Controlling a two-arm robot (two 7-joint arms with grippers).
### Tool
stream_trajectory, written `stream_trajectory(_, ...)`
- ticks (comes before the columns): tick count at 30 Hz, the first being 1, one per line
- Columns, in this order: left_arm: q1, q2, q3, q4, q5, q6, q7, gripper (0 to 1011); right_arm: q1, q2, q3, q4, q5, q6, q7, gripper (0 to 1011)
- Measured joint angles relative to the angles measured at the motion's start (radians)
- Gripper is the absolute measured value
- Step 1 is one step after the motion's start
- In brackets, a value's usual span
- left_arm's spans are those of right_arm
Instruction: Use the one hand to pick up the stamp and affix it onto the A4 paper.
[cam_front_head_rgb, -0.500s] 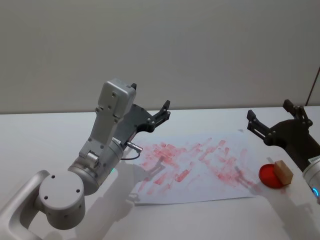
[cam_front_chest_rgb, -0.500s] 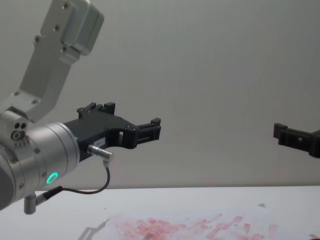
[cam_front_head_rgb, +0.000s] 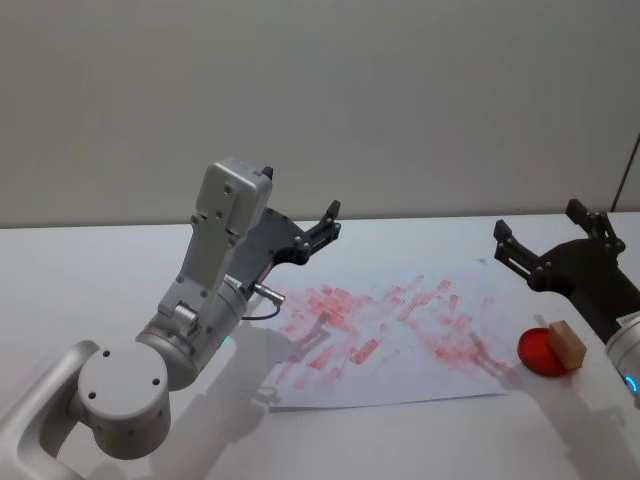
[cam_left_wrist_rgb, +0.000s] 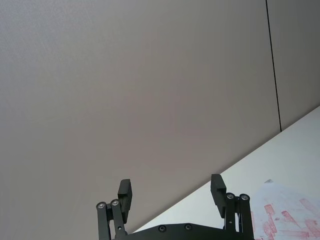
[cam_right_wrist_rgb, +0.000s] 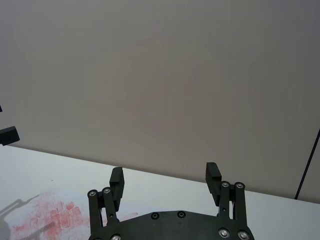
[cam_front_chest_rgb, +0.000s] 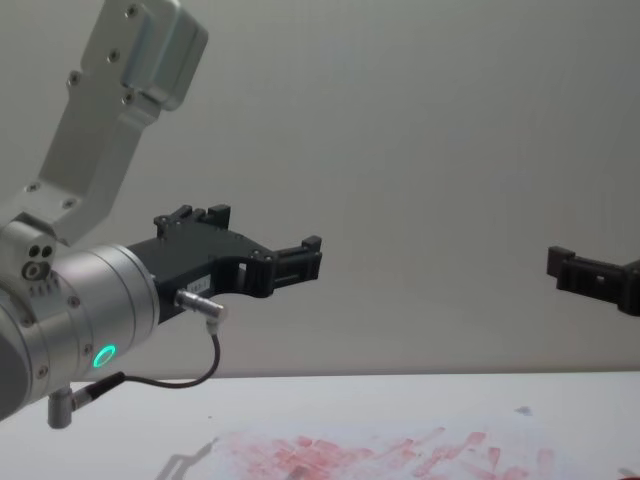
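Note:
The stamp is resting on a round red ink pad (cam_front_chest_rgb: 630, 478). My right gripper should next pick up the stamp by its long wooden sides, above the stamp's inked side.
The A4 paper (cam_front_head_rgb: 390, 330), white and crowded with smeared red prints, lies flat in the middle of the table. To its right the stamp (cam_front_head_rgb: 566, 343), a small wood-coloured block, rests on a round red ink pad (cam_front_head_rgb: 540, 355). My right gripper (cam_front_head_rgb: 540, 228) hovers open above and just behind the stamp, apart from it; its two fingers stand wide with nothing between them (cam_right_wrist_rgb: 165, 177). The left gripper (cam_front_head_rgb: 325, 225) is raised over the paper's far left corner, also open and empty (cam_left_wrist_rgb: 170, 190). Both point toward the back wall (cam_front_chest_rgb: 310, 258).
The white table (cam_front_head_rgb: 90, 270) runs bare to the left of and in front of the paper. A plain grey wall stands behind it. My left arm's silver body (cam_front_head_rgb: 210, 300) with a green light ring rises at the front left.

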Motion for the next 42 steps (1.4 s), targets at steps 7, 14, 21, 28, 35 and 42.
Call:
stream_trajectory(7, 0.000, 0.000, 0.000, 0.000, 0.000, 0.000, 0.000, 1001, 0.000, 0.000, 0.000, 0.000, 0.000, 0.000, 0.000, 1001)
stream_trajectory(14, 0.000, 0.000, 0.000, 0.000, 0.000, 0.000, 0.000, 1001, 0.000, 0.000, 0.000, 0.000, 0.000, 0.000, 0.000, 1001)
stream_trajectory(21, 0.000, 0.000, 0.000, 0.000, 0.000, 0.000, 0.000, 1001, 0.000, 0.000, 0.000, 0.000, 0.000, 0.000, 0.000, 1001)
stream_trajectory(28, 0.000, 0.000, 0.000, 0.000, 0.000, 0.000, 0.000, 1001, 0.000, 0.000, 0.000, 0.000, 0.000, 0.000, 0.000, 1001)
stream_trajectory(35, 0.000, 0.000, 0.000, 0.000, 0.000, 0.000, 0.000, 1001, 0.000, 0.000, 0.000, 0.000, 0.000, 0.000, 0.000, 1001)
stream_trajectory(42, 0.000, 0.000, 0.000, 0.000, 0.000, 0.000, 0.000, 1001, -0.001, 0.000, 0.000, 0.000, 0.000, 0.000, 0.000, 1001)
